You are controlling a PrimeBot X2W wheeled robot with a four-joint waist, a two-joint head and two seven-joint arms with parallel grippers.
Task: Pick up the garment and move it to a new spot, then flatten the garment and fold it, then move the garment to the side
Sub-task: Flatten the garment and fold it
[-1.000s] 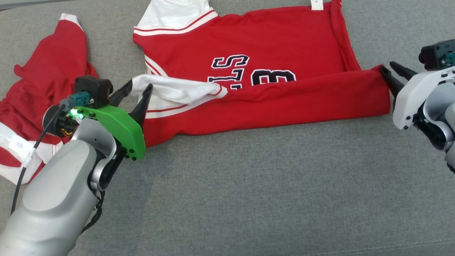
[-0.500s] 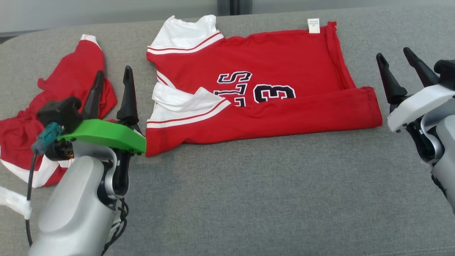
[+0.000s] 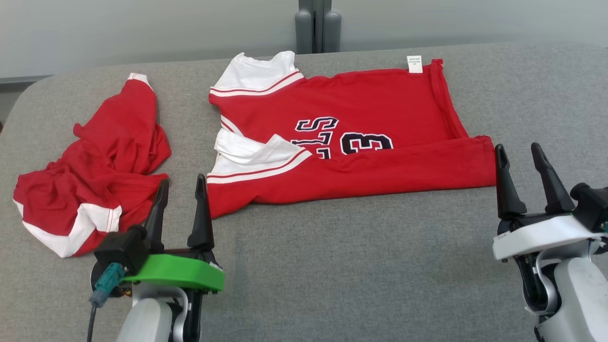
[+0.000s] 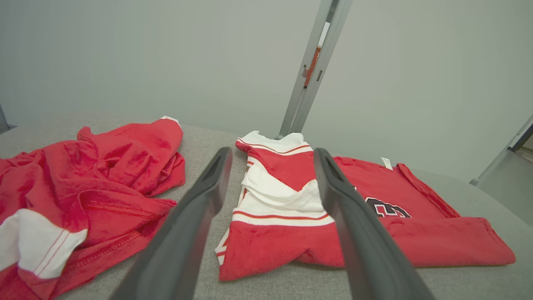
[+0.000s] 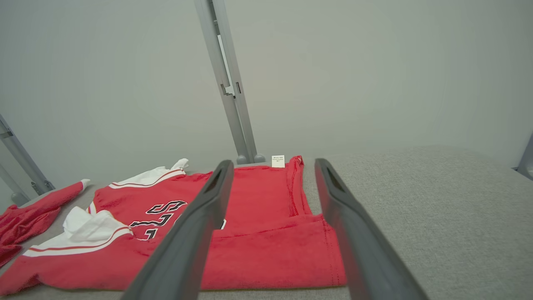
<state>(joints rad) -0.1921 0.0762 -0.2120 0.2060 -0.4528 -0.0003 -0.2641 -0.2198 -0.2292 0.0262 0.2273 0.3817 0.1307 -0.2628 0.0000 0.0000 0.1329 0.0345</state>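
Next, my right gripper pinches the jersey [image 3: 393, 91] by the near right corner of its folded edge, as that corner lies close to my open right fingers.
The garment [image 3: 361, 123] is a red jersey with white sleeves and dark lettering, lying on the grey padded table [image 3: 356, 266] with its near long edge folded over the front. My left gripper [image 3: 182, 180] stands open just short of the jersey's near left corner, holding nothing. My right gripper [image 3: 517, 146] is open beside the folded edge's right end, also with nothing in it. In the left wrist view the left gripper [image 4: 271, 151] points at the garment [image 4: 437, 246] and its white sleeves. The right wrist view has the right gripper [image 5: 273, 161] framing the garment [image 5: 270, 196] at its hem end.
A second red and white garment [image 3: 109, 156] [image 4: 83, 175] lies crumpled at the table's left, close to my left fingers. Grey posts [image 3: 318, 26] stand behind the far edge against a pale wall. Bare grey table surface lies between my two arms.
My left gripper let go of the white sleeve and my right left the hem corner; both opened and drew back toward me. The head camera tilted up, so the far edge now shows.
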